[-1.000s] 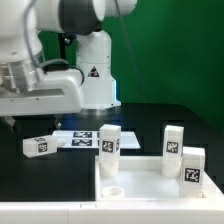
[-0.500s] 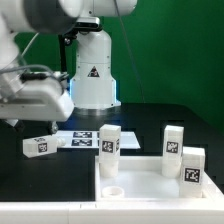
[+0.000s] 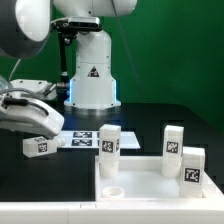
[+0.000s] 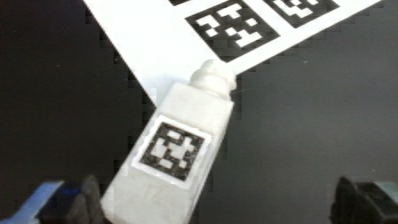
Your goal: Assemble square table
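The white leg's narrow end should stay free for the square table's corner socket, so the robot's gripper will next pick up the leg by its wide end (image 4: 150,200).
A white leg (image 3: 38,146) with a black-and-white tag lies flat on the black table at the exterior view's left. My gripper (image 3: 31,122) hangs just above it. In the wrist view the same leg (image 4: 178,145) lies lengthwise below the gripper (image 4: 222,205). The jaws stand wide open, one dark finger (image 4: 71,202) close beside the leg, the other (image 4: 372,200) far off it. Nothing is held. The white square tabletop (image 3: 150,186) lies in front, with a round corner socket (image 3: 112,188). Three more legs (image 3: 109,143) (image 3: 173,140) (image 3: 193,166) stand upright on or behind it.
The marker board (image 3: 80,138) lies flat on the table between the lying leg and the upright legs; in the wrist view the marker board (image 4: 214,28) touches the leg's narrow end. The robot's white base (image 3: 92,70) stands behind.
The arm has swung down and toward the exterior view's left, bringing the gripper low over the lying leg. The jaws have stayed open. No part has moved.
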### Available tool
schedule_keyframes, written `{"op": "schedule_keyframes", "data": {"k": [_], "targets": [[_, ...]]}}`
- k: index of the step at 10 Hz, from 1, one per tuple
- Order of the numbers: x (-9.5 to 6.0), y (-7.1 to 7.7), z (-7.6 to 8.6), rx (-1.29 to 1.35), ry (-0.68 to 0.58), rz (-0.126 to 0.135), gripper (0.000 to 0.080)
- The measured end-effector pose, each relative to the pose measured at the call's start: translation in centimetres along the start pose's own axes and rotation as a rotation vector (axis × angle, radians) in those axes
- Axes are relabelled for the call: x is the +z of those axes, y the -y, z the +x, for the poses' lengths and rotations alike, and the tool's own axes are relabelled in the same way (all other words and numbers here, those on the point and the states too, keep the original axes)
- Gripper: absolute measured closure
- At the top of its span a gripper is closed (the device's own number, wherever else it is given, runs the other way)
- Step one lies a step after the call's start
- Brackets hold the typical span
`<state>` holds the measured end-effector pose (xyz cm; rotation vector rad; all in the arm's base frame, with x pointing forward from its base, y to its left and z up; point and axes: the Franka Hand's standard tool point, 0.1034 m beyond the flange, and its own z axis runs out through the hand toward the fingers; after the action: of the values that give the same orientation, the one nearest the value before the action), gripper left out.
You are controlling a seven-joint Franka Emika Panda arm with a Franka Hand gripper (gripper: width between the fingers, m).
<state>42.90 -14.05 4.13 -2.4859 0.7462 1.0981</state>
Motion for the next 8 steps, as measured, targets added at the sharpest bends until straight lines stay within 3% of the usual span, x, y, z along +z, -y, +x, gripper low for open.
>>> {"op": "schedule_keyframes", "data": {"k": [1, 3, 6, 7, 8], "targets": [[0.3, 0.0, -0.2, 0.027, 0.024, 0.026, 0.0151], [1.9, -1.7, 0.5, 0.146, 0.151, 0.153, 0.0151], [2.0, -1.9, 1.0, 0.145, 0.151, 0.15, 0.0151], [2.3, -2.1, 0.9, 0.161, 0.171, 0.168, 0.0151], [3.0, -2.9, 1.0, 0.205, 0.224, 0.204, 0.0151]]}}
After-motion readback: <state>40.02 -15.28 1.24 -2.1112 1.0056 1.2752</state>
